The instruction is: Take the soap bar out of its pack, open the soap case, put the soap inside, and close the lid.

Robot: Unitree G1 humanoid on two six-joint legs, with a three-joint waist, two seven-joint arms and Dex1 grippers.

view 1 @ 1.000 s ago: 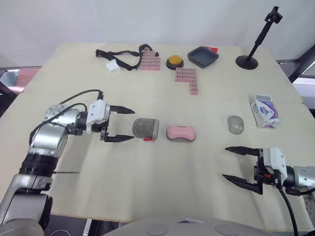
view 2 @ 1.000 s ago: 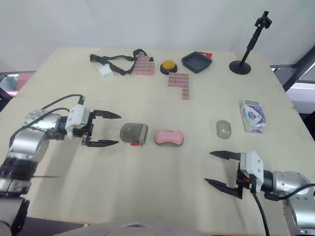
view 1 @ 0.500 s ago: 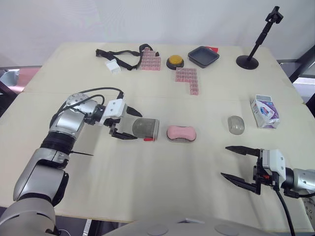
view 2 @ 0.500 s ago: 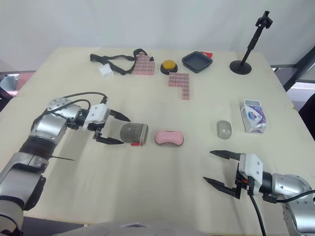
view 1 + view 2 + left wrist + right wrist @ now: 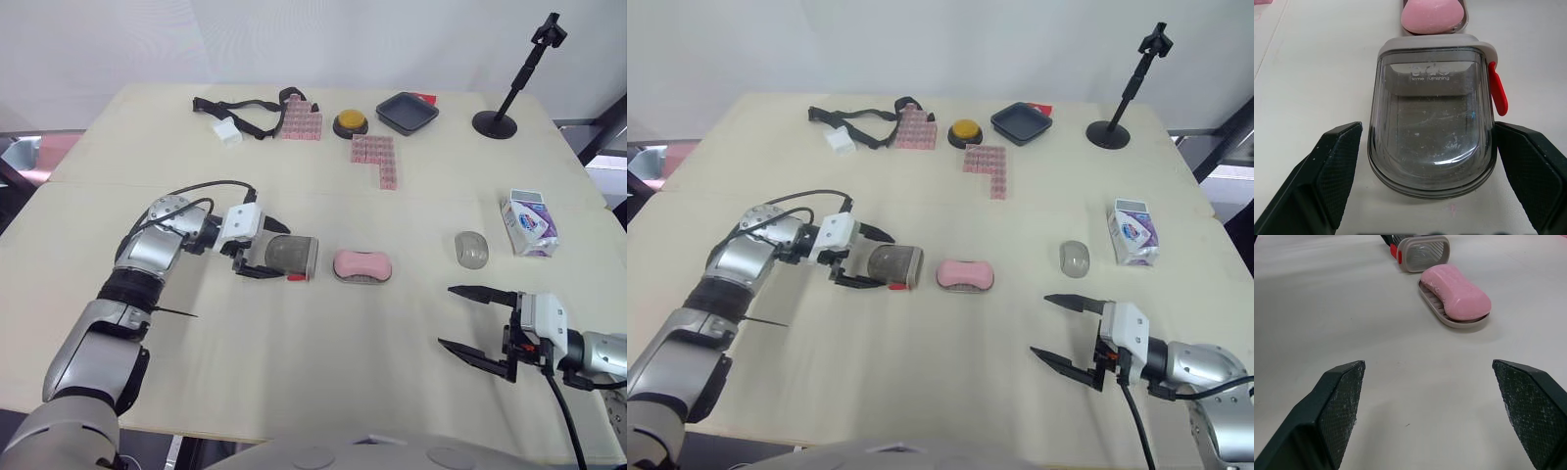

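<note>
The red latch sticks out beside the soap case's open rim, so next my left gripper should grab the case's body by the sides near its rounded end.
The pink soap bar lies on the grey soap tray at mid-table. Just to its left lies the smoky clear case body with a red latch. My left gripper is open, one finger on each side of the case body's rounded end; one black finger stands slightly off the case wall. My right gripper is open over bare table near the front right edge, facing the soap from a distance. The white and purple soap pack sits at the right.
A small grey oval object lies between the soap and the pack. At the back are a black strap, pink block clusters, a yellow button, a dark tray and a black stand.
My left gripper has moved right and its open fingers now straddle the case body, where before they stood to its left. The right gripper has hardly moved.
</note>
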